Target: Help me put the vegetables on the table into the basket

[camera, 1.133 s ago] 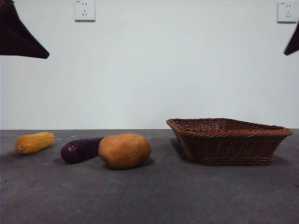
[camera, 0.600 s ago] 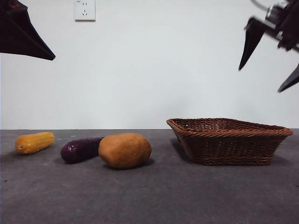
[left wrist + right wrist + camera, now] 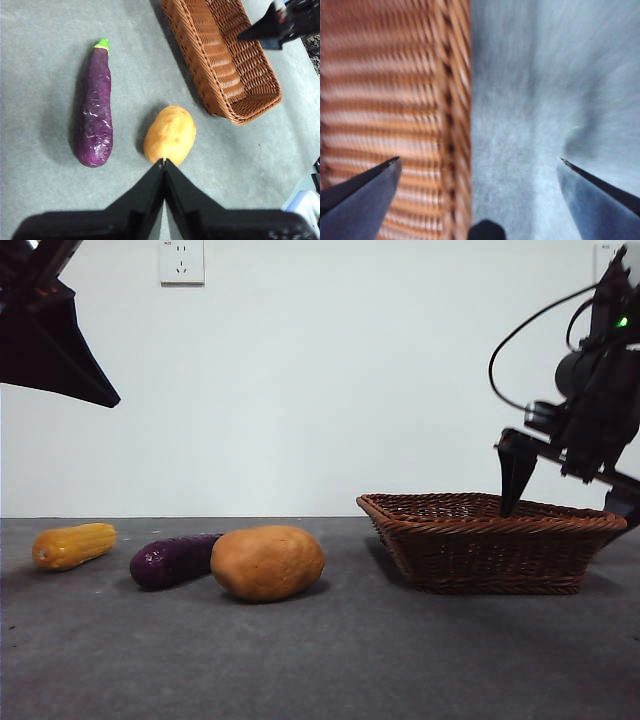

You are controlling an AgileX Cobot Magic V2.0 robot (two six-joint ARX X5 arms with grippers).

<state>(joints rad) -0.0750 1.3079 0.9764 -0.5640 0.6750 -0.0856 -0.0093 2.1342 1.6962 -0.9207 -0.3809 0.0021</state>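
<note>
My right gripper should next take hold of the brown wicker basket by its braided rim [image 3: 454,125], so that the basket stays steady for the vegetables.
The yellow corn cob [image 3: 75,545], the purple eggplant [image 3: 172,560] and the tan potato [image 3: 267,562] lie in a row on the left of the table [image 3: 320,660]. To their right stands the brown wicker basket [image 3: 490,540], with nothing showing inside it. High above the corn hangs my left gripper [image 3: 110,398], shut and holding nothing. In its wrist view its tips [image 3: 164,161] point at the potato [image 3: 171,134], with the eggplant [image 3: 95,115] beside it. My right gripper [image 3: 566,510] is open and straddles the basket's right rim [image 3: 455,100], one jaw inside and one outside.
A white wall with two sockets [image 3: 181,262] closes off the back of the table. Bare grey table surface [image 3: 40,60] lies around the vegetables. My right gripper [image 3: 280,22] also shows in the left wrist view, above the basket [image 3: 225,55].
My right arm has come down from the top right corner to the basket's right rim, its jaws spread. My left arm has sunk slightly. The vegetables and basket have not moved.
</note>
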